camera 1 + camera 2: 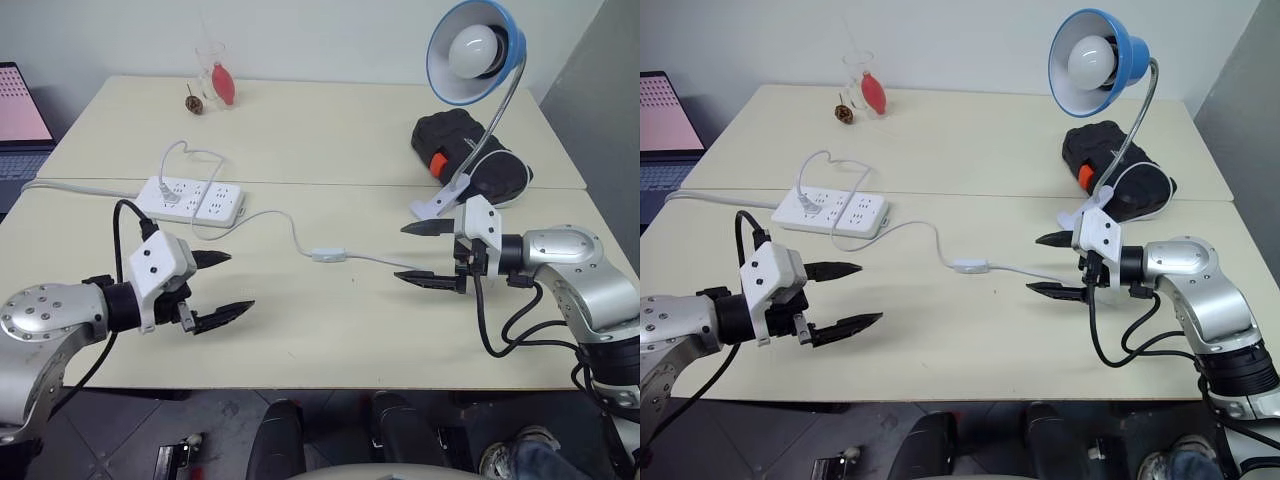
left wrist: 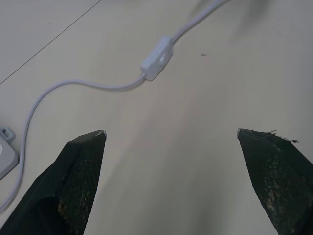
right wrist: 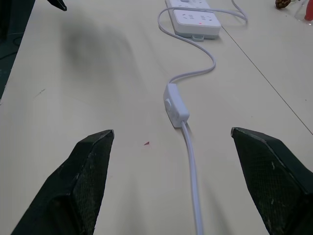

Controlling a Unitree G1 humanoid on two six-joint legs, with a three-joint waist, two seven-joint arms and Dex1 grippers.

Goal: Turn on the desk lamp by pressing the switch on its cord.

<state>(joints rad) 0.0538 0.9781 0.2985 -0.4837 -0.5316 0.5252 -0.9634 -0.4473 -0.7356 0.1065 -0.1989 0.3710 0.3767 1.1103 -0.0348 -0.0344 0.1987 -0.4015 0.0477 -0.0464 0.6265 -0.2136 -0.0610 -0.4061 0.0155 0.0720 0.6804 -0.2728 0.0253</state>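
My right gripper grabs the switch's end where the lamp's cord [image 3: 192, 166] comes out next, to steady the switch for pressing.
The desk lamp [image 1: 475, 50] stands at the right on the beige table, its blue shade and white bulb unlit, clamp base [image 1: 437, 203] on the tabletop. Its thin white cord [image 1: 275, 218] runs left to a plug in the power strip. The small white switch [image 1: 329, 255] lies on the cord mid-table, also seen as the switch [image 3: 176, 104] and the switch [image 2: 157, 58]. My left gripper [image 1: 224, 284] is open, left of the switch and apart from it. My right gripper [image 1: 420, 253] is open, right of the switch, fingers pointing at it, holding nothing.
A white power strip [image 1: 191, 199] lies at left centre. A black bag [image 1: 470, 155] sits behind the lamp base. A glass with a red item [image 1: 216, 78] stands at the back. A laptop [image 1: 20, 125] is at the far left edge.
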